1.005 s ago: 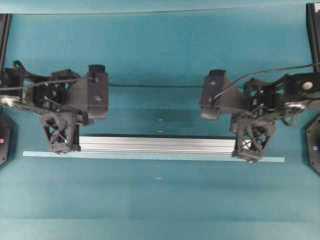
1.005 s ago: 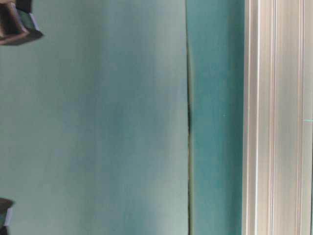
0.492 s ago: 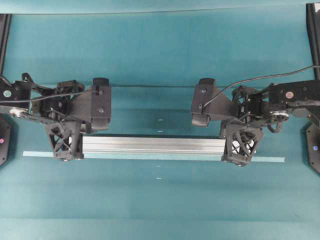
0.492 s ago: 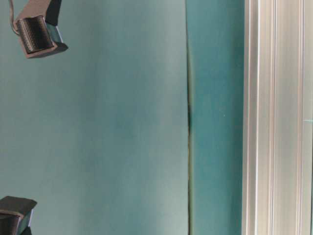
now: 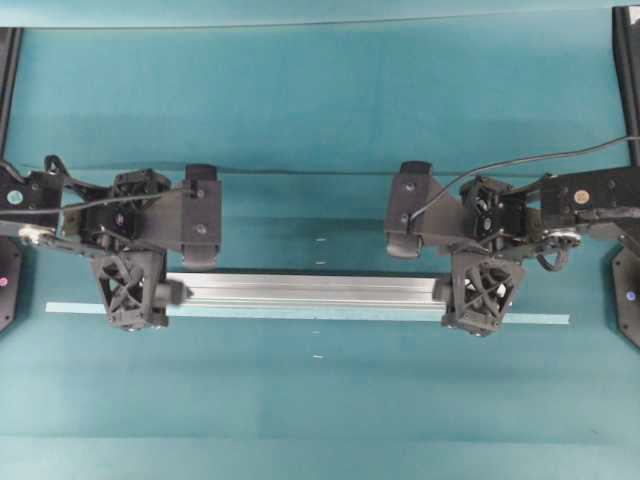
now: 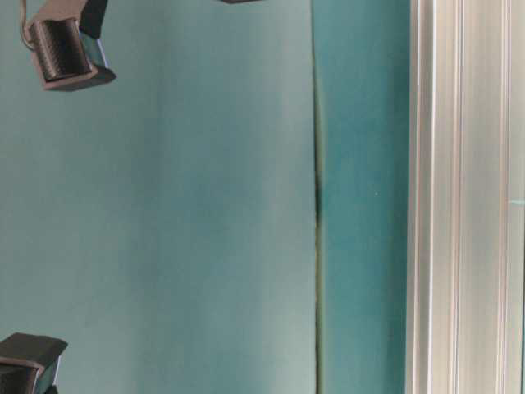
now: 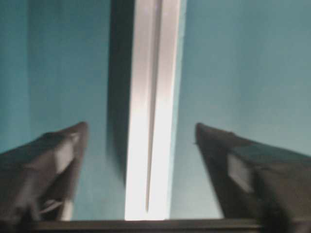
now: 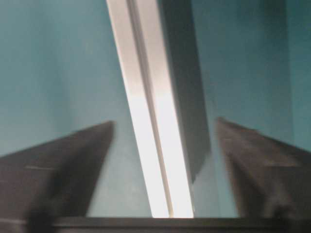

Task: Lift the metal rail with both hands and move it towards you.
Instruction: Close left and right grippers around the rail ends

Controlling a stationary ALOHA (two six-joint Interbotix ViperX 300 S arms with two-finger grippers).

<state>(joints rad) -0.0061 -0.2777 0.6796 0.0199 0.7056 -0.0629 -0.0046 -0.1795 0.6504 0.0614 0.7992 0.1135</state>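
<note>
I next need to grab the metal rail (image 5: 310, 290) with my right gripper by its facing long edges, as only its narrow width fits between the open fingers.
The metal rail (image 5: 310, 290) lies flat on the teal table, running left to right. My left gripper (image 5: 135, 295) hangs over its left end and my right gripper (image 5: 478, 298) over its right end. From the left wrist, the rail (image 7: 150, 121) runs between the spread jaws of the left gripper (image 7: 141, 126), with bare table on both sides of it. The right wrist view shows the same: the rail (image 8: 150, 145) passes slightly slanted through the open right gripper (image 8: 164, 122), touching neither finger. At table level the rail (image 6: 459, 197) fills the right edge.
A thin pale tape strip (image 5: 70, 308) lies along the rail's near side and sticks out past both ends. Black arm bases (image 5: 628, 290) stand at the left and right table edges. Black wrist parts (image 6: 66, 53) show at table level.
Both grippers have gone from shut to open. Both arms have shifted a little so that the jaws now straddle the rail's ends. The rail has stayed where it was.
</note>
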